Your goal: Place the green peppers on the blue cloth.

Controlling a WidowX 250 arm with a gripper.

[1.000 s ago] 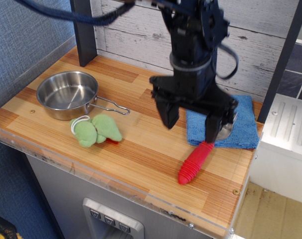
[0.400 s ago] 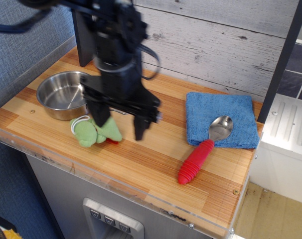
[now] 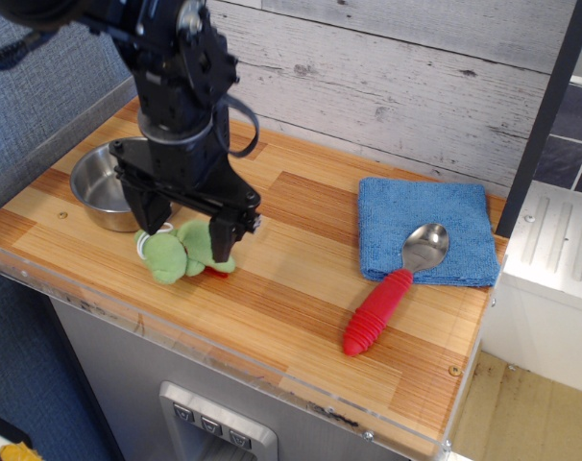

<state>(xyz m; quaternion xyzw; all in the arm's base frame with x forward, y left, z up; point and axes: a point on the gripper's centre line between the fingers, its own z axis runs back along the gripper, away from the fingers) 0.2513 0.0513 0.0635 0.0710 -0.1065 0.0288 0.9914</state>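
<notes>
My gripper picks up the clump of green peppers by its plush light-green body (image 3: 187, 250) next. Then my gripper places the clump on the blue cloth (image 3: 424, 229).
The green peppers (image 3: 176, 255), a light-green plush clump with a white loop and a red bit, lie on the wooden counter near its front left edge. My gripper (image 3: 187, 227) is open and stands right above them, one finger at each side of the clump's top. It holds nothing. The blue cloth (image 3: 424, 229), a folded square towel, lies flat at the right of the counter, well apart from the peppers.
A steel pan (image 3: 104, 180) sits just behind the peppers, partly hidden by my arm. A red-handled spoon (image 3: 387, 296) lies with its bowl on the cloth's front edge. A dark post stands at the back left, a white unit (image 3: 550, 259) at the right.
My gripper has swung from over the cloth leftward across the counter and come down over the peppers. The peppers, cloth, spoon and pan have not moved.
</notes>
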